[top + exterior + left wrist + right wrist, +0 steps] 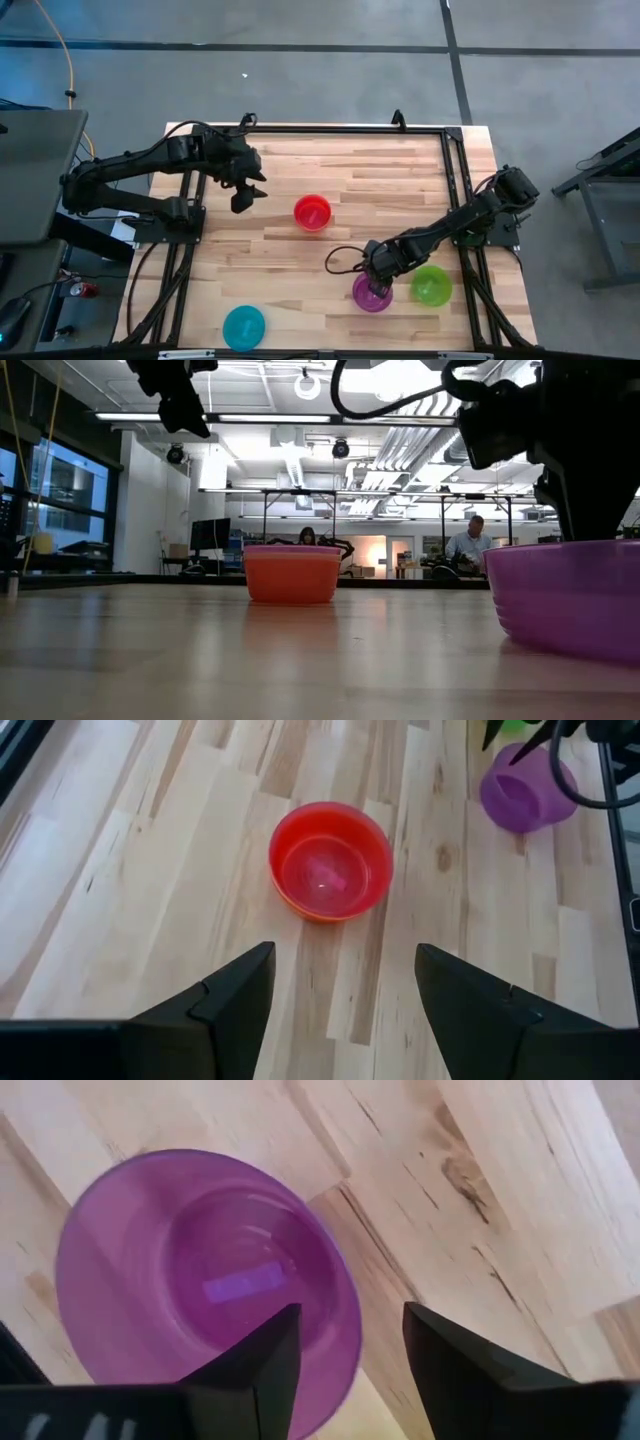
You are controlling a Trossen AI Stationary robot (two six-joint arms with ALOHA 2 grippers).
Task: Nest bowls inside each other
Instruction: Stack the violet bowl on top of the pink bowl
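My right gripper grabs the purple bowl by its rim (352, 1308) next, to nest that bowl inside the pink bowl.
The purple bowl (372, 295) (200, 1270) stands upright on the table near its near-right part. My right gripper (376, 280) (350, 1365) is open just above it, one finger over the bowl's inside and one outside, with the rim (352, 1342) in the gap between them. In the low view the purple bowl (570, 595) fills the right side. The orange bowl (312, 211) (330, 860) (292, 573) sits upright mid-table. My left gripper (246, 196) (345, 990) is open, raised to its left. The green bowl (431, 285) and cyan bowl (244, 326) rest upright. A pink bowl is nested in the orange bowl.
The green bowl stands close to the right of the purple one. A black cable (340, 258) loops over the table beside my right arm. A black frame rail (330, 130) runs along the table's edges. Bare wood (300, 280) lies between the orange and cyan bowls.
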